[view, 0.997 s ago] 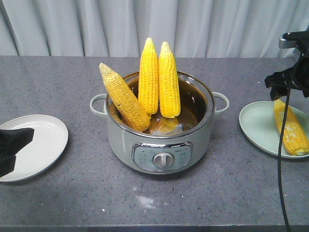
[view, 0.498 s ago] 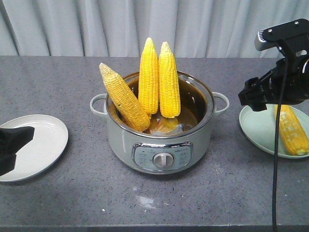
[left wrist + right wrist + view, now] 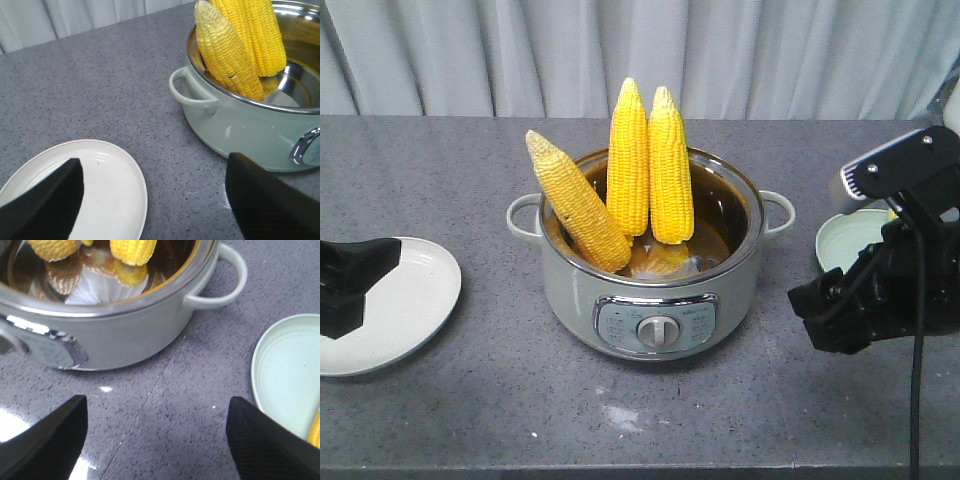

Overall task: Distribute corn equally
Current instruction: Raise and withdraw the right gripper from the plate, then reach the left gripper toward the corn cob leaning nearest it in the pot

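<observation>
Next, my left gripper grabs the pale leaning cob [image 3: 582,212] around its middle, to share the corn out equally.
Three corn cobs stand upright in the grey-green pot [image 3: 650,290]: a paler one [image 3: 577,203] leaning left, and two bright yellow ones [image 3: 628,160] [image 3: 670,170]. In the left wrist view, the pale cob [image 3: 227,50] leans on the pot rim. A sliver of a fourth cob [image 3: 316,430] shows on the green plate [image 3: 285,370]. My right gripper [image 3: 157,399] is open over bare table between pot and green plate, low at the pot's right [image 3: 825,310]. Over the white plate's [image 3: 110,185] edge my left gripper [image 3: 155,159] is open and holds nothing.
The pot has side handles [image 3: 523,215] [image 3: 778,212] and a front control panel [image 3: 657,325]. A black cable [image 3: 917,330] hangs from the right arm. A grey curtain [image 3: 720,50] backs the table. The table's front edge runs along the bottom of the front view.
My right arm has come left and to the front from above the green plate to over the table beside the pot, now hiding most of the cob on the plate. The left gripper shifted slightly; the cobs stayed put.
</observation>
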Controlling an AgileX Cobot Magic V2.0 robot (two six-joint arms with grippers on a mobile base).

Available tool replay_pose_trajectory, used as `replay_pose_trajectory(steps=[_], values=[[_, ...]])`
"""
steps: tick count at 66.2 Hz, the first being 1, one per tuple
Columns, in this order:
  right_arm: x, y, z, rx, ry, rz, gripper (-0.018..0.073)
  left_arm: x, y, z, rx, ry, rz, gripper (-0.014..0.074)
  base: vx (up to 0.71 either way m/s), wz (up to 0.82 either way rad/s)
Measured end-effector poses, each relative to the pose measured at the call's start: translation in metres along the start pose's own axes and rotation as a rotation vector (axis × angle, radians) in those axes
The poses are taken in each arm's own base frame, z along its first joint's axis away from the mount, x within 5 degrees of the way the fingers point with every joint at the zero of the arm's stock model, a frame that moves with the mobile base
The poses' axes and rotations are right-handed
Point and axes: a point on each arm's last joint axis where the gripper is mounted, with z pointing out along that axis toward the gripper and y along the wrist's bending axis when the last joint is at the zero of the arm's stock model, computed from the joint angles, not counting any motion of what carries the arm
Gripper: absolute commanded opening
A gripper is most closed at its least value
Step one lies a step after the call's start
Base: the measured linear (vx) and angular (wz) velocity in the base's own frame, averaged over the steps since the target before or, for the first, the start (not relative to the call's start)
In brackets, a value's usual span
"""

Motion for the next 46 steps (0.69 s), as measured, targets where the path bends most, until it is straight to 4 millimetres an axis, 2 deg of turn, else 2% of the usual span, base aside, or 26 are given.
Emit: replay_pose_trajectory(steps=[14, 21, 29, 46], values=[[0.003, 0.002, -0.011, -0.015, -0.044, 0.006, 0.0559, -0.006, -0.002, 0.029, 0.037, -0.031, -0.004, 0.0569, 0.00, 0.00], [0.003, 0.002, -0.012, -0.015, -0.049, 0.003, 0.0559, -0.007, -0.004, 0.049, 0.059, -0.028, 0.001, 0.0574, 0.00, 0.00], [0.003, 0.003, -0.012, -0.018, -0.045, 0.005, 0.0559, -0.007, -0.010, 0.070, 0.099, 0.003, 0.007, 0.0612, 0.00, 0.00], [0.004, 0.003, -0.012, -0.019, -0.040, 0.005, 0.0559, -0.030, -0.024, 0.105, 0.171, 0.017, 0.004, 0.0640, 0.00, 0.00]])
